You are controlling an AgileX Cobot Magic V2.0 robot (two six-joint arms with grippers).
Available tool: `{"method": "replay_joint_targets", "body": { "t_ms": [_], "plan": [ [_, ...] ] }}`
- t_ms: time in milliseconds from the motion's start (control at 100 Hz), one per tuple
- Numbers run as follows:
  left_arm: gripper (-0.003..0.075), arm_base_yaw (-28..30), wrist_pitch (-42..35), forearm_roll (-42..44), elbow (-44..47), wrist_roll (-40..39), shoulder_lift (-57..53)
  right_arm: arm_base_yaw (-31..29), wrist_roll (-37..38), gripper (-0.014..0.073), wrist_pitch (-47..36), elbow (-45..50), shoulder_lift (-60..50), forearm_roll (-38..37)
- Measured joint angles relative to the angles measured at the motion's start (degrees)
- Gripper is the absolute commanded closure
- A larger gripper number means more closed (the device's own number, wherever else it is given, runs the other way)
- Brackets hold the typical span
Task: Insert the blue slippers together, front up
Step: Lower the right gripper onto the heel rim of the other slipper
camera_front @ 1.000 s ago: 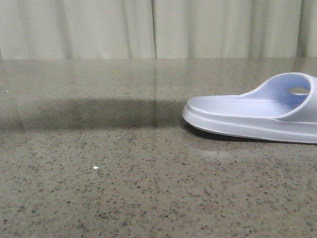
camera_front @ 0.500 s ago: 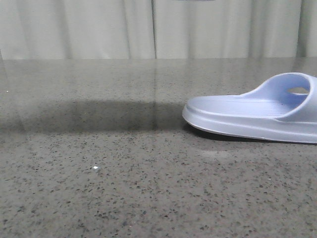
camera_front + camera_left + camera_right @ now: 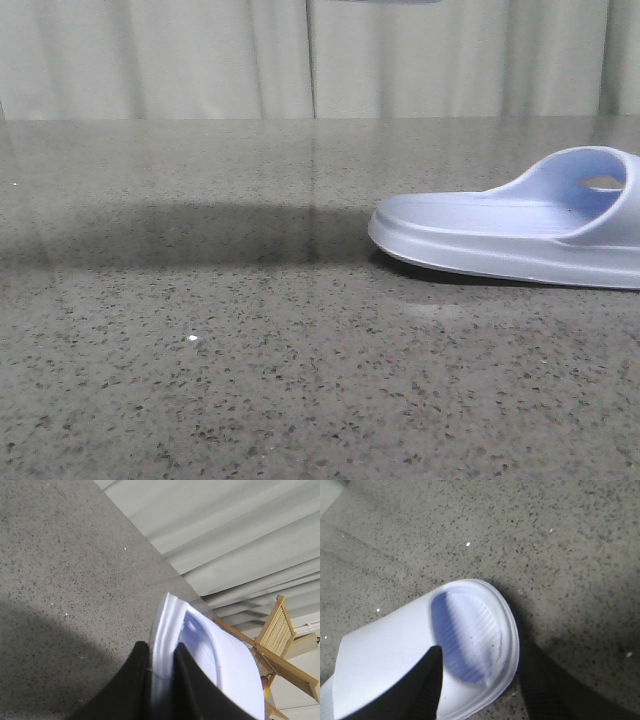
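The robot's right fingers stop above the slipper's rounded end [image 3: 505,615], one of them over the slipper's strap [image 3: 395,650], so they would miss if they closed now, and the right gripper needs to go lower first.
One of the blue slippers [image 3: 500,235] lies sole down on the speckled table [image 3: 250,350] at the right, its strap running off the frame's edge. In the right wrist view this slipper [image 3: 470,630] shows its ribbed footbed, and my right gripper [image 3: 480,680] stands open astride its rounded end, one finger [image 3: 425,685] over the strap and the other beside the sole. My left gripper [image 3: 162,660] is shut on the sole edge of the other slipper [image 3: 220,660], held on its side above the table. A pale sliver [image 3: 385,1] touches the front view's top edge.
A pale curtain [image 3: 300,60] hangs behind the table's far edge. A wooden shelf with things on it stands beyond the table in the left wrist view. A broad shadow [image 3: 200,235] lies across the middle of the table.
A pale sliver has come into the top edge of the front view and widened. The slipper on the table has not moved.
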Motion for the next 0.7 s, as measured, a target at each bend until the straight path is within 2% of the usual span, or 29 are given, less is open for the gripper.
{"method": "replay_joint_targets", "body": {
  "t_ms": [700],
  "plan": [
    [0.07, 0.0, 0.04, 0.1, 0.0, 0.0, 0.0, 0.0, 0.14, 0.0299, -8.15, 0.0, 12.16, 4.7]
  ]
}}
